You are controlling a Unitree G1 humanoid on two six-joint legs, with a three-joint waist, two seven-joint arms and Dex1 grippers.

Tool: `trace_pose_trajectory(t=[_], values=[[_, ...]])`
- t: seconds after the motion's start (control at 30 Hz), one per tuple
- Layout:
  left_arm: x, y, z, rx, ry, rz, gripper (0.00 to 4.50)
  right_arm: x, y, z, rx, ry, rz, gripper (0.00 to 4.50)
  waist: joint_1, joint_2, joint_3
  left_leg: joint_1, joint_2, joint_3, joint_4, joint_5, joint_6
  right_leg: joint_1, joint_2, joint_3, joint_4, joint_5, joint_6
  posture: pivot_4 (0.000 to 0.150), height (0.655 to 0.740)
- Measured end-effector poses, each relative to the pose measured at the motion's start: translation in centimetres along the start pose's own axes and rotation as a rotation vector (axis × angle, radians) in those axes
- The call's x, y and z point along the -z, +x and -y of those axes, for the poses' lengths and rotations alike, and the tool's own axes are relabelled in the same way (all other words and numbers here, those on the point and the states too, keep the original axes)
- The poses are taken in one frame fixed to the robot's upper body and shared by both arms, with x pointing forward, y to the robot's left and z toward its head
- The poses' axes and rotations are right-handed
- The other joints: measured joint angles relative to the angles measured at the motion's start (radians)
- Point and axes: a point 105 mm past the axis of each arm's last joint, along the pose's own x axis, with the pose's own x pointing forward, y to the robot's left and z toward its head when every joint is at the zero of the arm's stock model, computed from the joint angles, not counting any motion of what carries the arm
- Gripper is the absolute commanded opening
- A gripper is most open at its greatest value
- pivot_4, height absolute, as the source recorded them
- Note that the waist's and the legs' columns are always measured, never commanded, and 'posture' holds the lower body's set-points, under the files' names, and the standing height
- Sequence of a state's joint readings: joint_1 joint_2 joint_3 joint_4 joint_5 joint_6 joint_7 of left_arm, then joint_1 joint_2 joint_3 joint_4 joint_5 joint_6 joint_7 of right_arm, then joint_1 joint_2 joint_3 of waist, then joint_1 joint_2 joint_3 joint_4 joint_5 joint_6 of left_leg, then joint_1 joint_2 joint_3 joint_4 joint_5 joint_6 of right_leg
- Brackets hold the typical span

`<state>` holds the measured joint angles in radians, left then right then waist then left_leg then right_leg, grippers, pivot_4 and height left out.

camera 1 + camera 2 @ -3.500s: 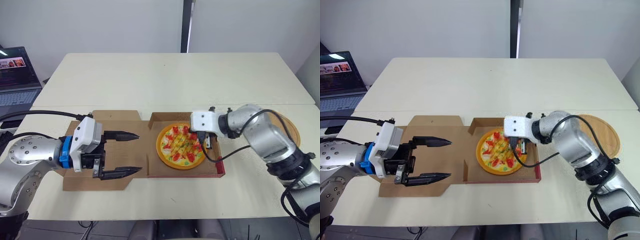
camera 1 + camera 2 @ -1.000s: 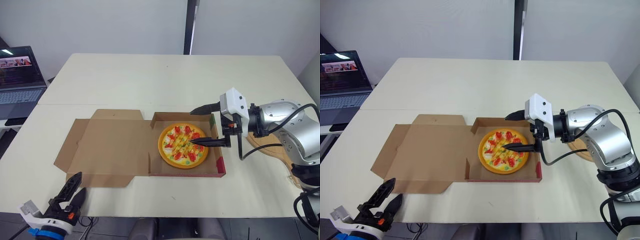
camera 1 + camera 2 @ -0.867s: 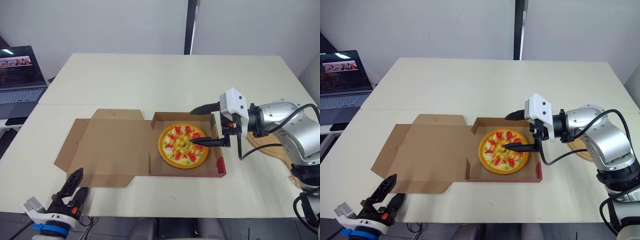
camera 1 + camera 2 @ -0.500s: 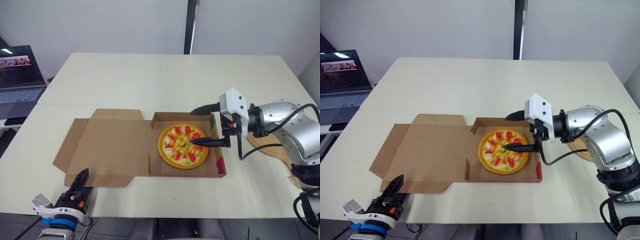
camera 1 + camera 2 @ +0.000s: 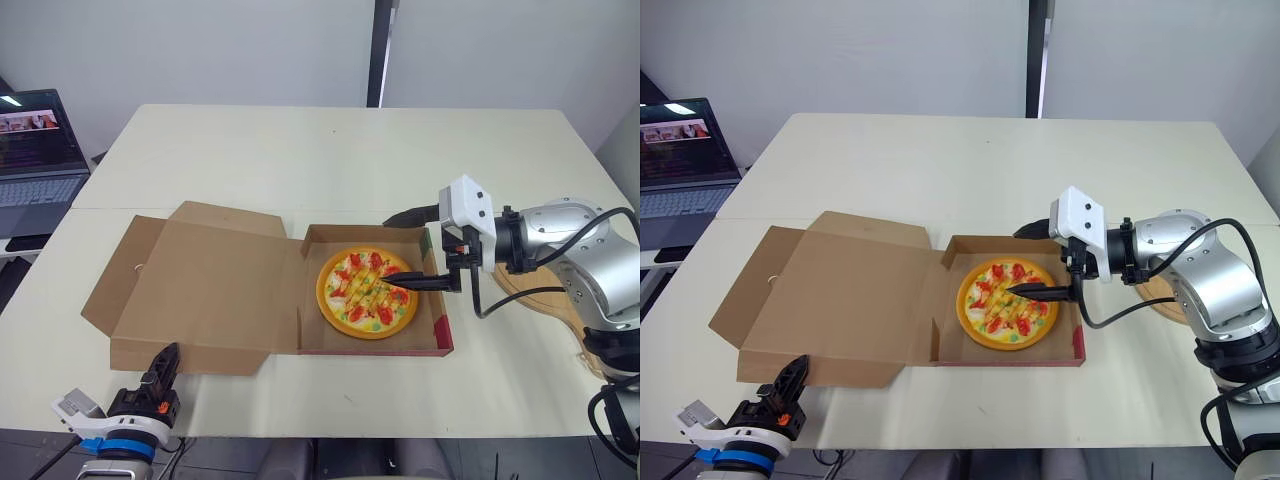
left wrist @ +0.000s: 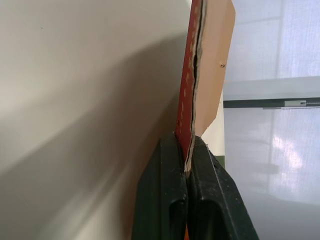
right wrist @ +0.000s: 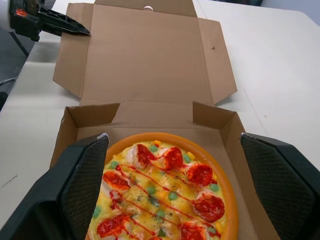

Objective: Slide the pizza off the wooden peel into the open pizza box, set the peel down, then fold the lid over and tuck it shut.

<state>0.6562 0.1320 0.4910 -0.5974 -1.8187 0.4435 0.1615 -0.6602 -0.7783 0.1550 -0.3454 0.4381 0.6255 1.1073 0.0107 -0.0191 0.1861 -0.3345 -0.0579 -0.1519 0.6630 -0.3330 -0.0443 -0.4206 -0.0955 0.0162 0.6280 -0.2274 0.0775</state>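
Next, my right gripper goes to the cardboard lid and grabs it by its free side flap's edge (image 5: 230, 210), to fold the lid over the pizza (image 5: 366, 290).
The pizza (image 5: 366, 290) lies on its orange plate inside the tray of the cardboard box (image 5: 375, 342). The box lid (image 5: 205, 285) is spread to the left with its outer edge lifted off the table. My left gripper (image 5: 163, 362) is at the table's front edge, shut on the lid's front flap (image 6: 210, 60), which sits pinched between its fingers (image 6: 172, 190). My right gripper (image 5: 408, 250) hovers open over the right half of the pizza, one finger on each side. The wooden peel (image 5: 522, 288) rests on the table under my right arm, mostly hidden.
An open laptop (image 5: 35, 150) stands on a side desk to the far left. The white table (image 5: 330, 160) stretches bare behind the box. The left flap of the lid (image 5: 112, 285) stands up at an angle.
My left gripper came up to the lid's front flap and shut on it. The lid's left side has risen off the table. The right gripper stayed open over the pizza.
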Motion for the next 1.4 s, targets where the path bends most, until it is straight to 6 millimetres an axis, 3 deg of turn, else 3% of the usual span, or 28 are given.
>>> trace_pose_trajectory(t=[0.33, 0.37, 0.47, 0.57, 0.8, 0.9, 1.0, 1.2, 1.4], values=[[-0.2, 0.6, 0.6, 0.016, 0.056, -0.006, 0.03, 0.2, 0.3, 0.7, 0.047, -0.005, -0.019, 4.5, 0.001, 0.0, 0.0, 0.0, 0.0, 0.0, 0.0, 0.0, 0.0, 0.0, 0.001, 0.0, 0.0, 0.0, 0.0, 0.15, 0.74], [-0.2, 0.6, 0.6, 0.018, 0.06, -0.007, 0.01, 0.3, 0.3, 0.8, 0.051, -0.002, -0.02, 4.32, 0.001, 0.0, 0.0, 0.0, 0.0, 0.0, 0.0, 0.0, 0.0, 0.0, 0.001, 0.0, 0.0, 0.0, 0.0, 0.15, 0.74], [-0.3, 0.8, 1.0, 0.032, 0.084, -0.019, 0.0, 0.7, 0.2, 1.2, 0.073, 0.023, -0.027, 3.59, 0.001, 0.0, 0.0, 0.0, 0.0, -0.001, 0.0, 0.0, 0.0, 0.0, 0.001, 0.0, 0.0, 0.0, 0.0, 0.15, 0.74], [-0.5, 1.2, 1.7, 0.054, 0.13, -0.041, 0.0, 1.9, -0.2, 2.4, 0.144, 0.051, -0.07, 2.52, 0.0, 0.0, 0.0, 0.0, 0.0, 0.0, 0.0, 0.0, 0.0, 0.0, 0.001, 0.0, 0.0, 0.0, 0.0, 0.15, 0.74], [-1.3, 2.1, 3.4, 0.104, 0.217, -0.063, 0.0, 6.1, -2.0, 8.1, 0.389, -0.016, -0.292, 0.04, -0.009, 0.0, 0.0, 0.001, 0.001, 0.001, 0.0, 0.0, -0.001, 0.0, 0.002, 0.001, 0.0, 0.001, -0.001, 0.15, 0.74], [-1.5, 2.6, 3.4, 0.112, 0.221, -0.07, 0.0, 8.0, -1.3, 10.5, 0.439, -0.024, -0.369, 0.04, -0.016, 0.0, 0.0, 0.002, 0.002, 0.002, -0.001, 0.0, -0.001, 0.0, 0.002, 0.001, 0.0, 0.002, -0.003, 0.15, 0.74], [-1.6, 3.0, 3.1, 0.113, 0.218, -0.082, 0.0, 10.0, 0.1, 11.7, 0.431, -0.035, -0.441, 0.04, -0.017, 0.0, 0.0, 0.002, 0.002, 0.003, -0.001, 0.0, -0.001, -0.001, 0.003, 0.002, 0.0, 0.002, -0.003, 0.15, 0.74], [-1.9, 3.3, 2.7, 0.134, 0.248, -0.134, 0.0, 12.9, 1.0, 12.1, 0.374, -0.029, -0.536, 0.04, -0.015, 0.0, 0.0, 0.0, 0.001, 0.002, -0.001, 0.0, -0.001, -0.003, 0.003, 0.002, 0.0, 0.002, -0.004, 0.15, 0.74], [-2.6, 2.9, 5.7, 0.264, 0.402, -0.217, 0.0, 13.5, 0.8, 11.8, 0.322, -0.039, -0.548, 0.04, -0.023, 0.001, 0.001, 0.0, 0.003, 0.001, -0.001, 0.0, -0.002, -0.003, 0.005, 0.002, 0.0, 0.002, -0.004, 0.15, 0.74]])
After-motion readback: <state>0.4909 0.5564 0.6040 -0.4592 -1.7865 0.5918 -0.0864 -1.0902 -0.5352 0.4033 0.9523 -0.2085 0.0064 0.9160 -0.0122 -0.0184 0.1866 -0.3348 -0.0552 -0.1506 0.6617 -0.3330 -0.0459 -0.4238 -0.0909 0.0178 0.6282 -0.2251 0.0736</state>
